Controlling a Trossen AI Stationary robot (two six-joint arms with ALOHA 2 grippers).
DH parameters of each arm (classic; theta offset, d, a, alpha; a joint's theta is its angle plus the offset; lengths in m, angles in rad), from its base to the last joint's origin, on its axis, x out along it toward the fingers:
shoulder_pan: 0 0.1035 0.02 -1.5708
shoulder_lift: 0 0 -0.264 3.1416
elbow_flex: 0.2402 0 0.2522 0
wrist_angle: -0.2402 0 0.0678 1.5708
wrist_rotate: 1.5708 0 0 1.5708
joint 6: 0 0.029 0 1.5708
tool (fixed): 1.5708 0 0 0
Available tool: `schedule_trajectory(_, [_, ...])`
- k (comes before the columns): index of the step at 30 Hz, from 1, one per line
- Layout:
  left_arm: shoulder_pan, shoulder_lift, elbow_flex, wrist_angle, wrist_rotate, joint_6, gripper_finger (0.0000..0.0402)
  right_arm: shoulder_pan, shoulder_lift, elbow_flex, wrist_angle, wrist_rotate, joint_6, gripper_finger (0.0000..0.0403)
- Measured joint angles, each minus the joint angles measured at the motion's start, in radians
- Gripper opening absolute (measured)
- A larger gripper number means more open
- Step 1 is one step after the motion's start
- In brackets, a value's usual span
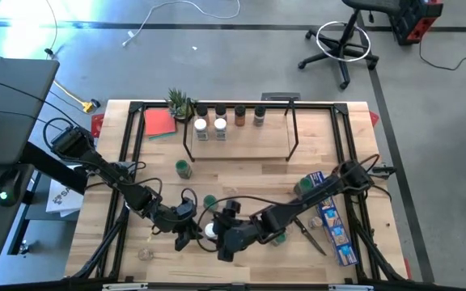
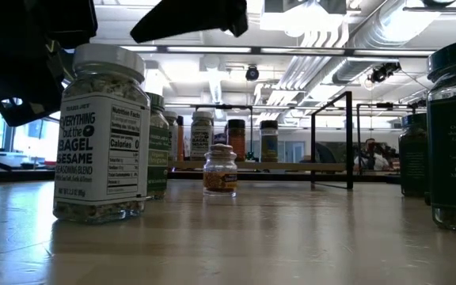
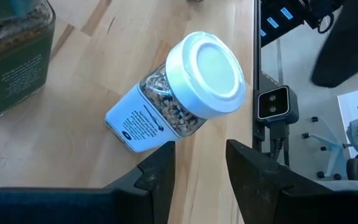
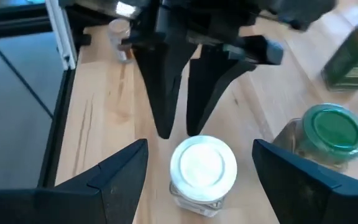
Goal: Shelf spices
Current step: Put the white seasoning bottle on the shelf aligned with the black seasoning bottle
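Note:
My right gripper should lower first and then close. Its fingers are above the white cap (image 4: 202, 167), so they would miss if they closed now.
A white-capped spice jar (image 1: 210, 230) stands upright on its base near the table's front, also seen in the left wrist view (image 3: 191, 87) and the right wrist view (image 4: 202, 167). My right gripper (image 4: 199, 163) is open, one finger on each side of the jar's cap, apart from it. My left gripper (image 3: 199, 163) is open just to the jar's left (image 1: 186, 234), with nothing between its fingers, which point at the jar. The shelf (image 1: 241, 141) stands at the back with several spice jars (image 1: 220, 125) on its boards.
Green-capped jars stand nearby (image 4: 331, 130) (image 1: 183, 167), and a small clear jar (image 1: 144, 253) sits front left. A long blue box (image 1: 334, 226) and a black-handled utensil (image 1: 310, 234) lie at the right. A red sheet (image 1: 158, 123) and a plant (image 1: 180, 103) sit back left.

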Motion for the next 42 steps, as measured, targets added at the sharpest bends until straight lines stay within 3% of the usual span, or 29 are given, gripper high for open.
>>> schedule_trajectory(6, [0.000, 0.000, 0.001, 0.000, 0.000, 0.000, 0.0135, -0.006, 0.033, 0.000, -0.018, 0.031, 0.083, 0.0283])
schedule_trajectory(23, [0.000, 0.000, 0.001, -0.001, 0.045, -0.010, 0.0135, -0.008, 0.078, 0.003, 0.038, 0.036, 0.066, 0.0283])
schedule_trajectory(30, [0.000, 0.000, 0.001, -0.001, 0.045, -0.010, 0.0135, -0.008, 0.079, 0.081, -0.044, 0.053, 0.037, 0.0283])
schedule_trajectory(34, [0.000, 0.000, 0.001, -0.001, 0.045, -0.011, 0.0135, -0.008, 0.079, 0.143, -0.085, 0.054, 0.099, 0.0283])
schedule_trajectory(42, [0.000, 0.000, 0.001, -0.002, 0.045, -0.011, 0.0135, 0.001, 0.112, 0.143, -0.114, 0.075, 0.269, 0.0283])
